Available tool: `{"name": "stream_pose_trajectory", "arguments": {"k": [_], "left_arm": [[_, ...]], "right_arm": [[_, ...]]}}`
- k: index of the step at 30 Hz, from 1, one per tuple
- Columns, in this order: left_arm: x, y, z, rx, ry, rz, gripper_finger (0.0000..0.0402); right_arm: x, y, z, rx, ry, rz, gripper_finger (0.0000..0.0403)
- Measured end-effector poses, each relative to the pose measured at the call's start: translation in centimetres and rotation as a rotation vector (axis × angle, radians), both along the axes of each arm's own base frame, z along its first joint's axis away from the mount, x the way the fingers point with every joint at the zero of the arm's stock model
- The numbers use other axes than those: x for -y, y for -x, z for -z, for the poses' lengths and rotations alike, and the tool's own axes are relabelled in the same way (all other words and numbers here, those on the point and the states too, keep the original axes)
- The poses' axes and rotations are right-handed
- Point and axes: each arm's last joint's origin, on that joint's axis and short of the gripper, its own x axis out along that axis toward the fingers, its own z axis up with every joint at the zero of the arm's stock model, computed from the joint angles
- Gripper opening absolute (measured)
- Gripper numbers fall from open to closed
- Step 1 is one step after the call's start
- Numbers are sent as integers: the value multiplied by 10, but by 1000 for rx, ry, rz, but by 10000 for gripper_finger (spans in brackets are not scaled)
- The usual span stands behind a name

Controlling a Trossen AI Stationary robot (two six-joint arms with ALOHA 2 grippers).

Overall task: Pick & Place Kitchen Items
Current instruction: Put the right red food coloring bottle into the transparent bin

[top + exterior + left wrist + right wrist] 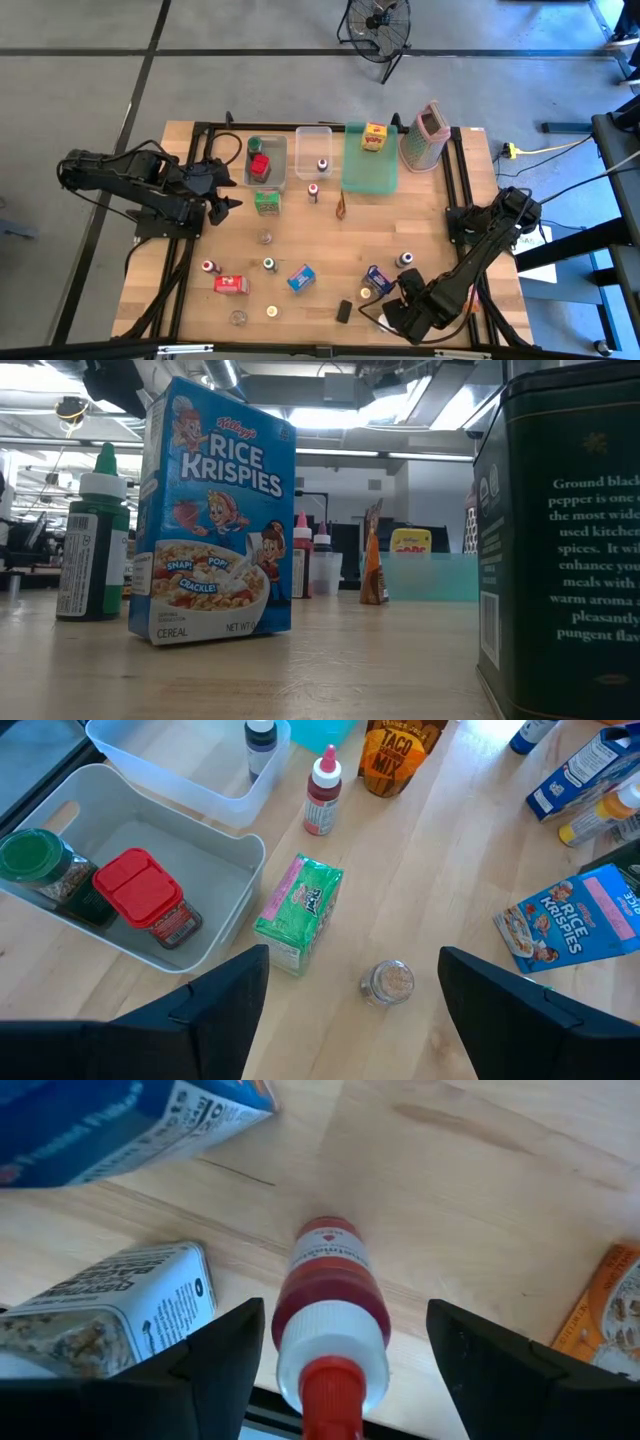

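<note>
Next, my right gripper grabs the red-capped bottle by its red body [330, 1292] to place it in a clear bin.
Kitchen items lie scattered over the wooden table [320, 240]. My right gripper [345, 1380] points down near the table's near right corner [398, 303], open. Its fingers stand on either side of an upright red-capped bottle of red liquid [328, 1305] with a gap on both sides. My left gripper [228, 207] hangs open above the table's left side. Below and beyond it [350, 1010] are a green box [300, 910], a small clear jar [388, 982] and a Rice Krispies box [575, 915].
Right of the red-capped bottle as the wrist sees it lies an orange packet [610, 1310]; a clear spice jar with a white lid [110, 1310] and a blue box [100, 1130] lie on its other side. At the far edge stand a grey bin, a clear bin [266, 160] [314, 150], a green tray [370, 165] and a grater [428, 138].
</note>
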Motion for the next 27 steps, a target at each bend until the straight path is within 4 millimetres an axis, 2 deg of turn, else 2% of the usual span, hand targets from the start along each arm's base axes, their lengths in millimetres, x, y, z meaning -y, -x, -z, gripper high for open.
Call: {"name": "stream_pose_trajectory", "arguments": {"k": [5,18,27], "left_arm": [[0,0,0,-1,-6,4,287],[0,0,0,-3,-18,8,286],[0,0,0,-3,-13,13,286]], "right_arm": [[0,0,0,0,0,-5,259],[0,0,0,0,-1,-1,155],[0,-2,-2,-8,-18,-7,160]]}}
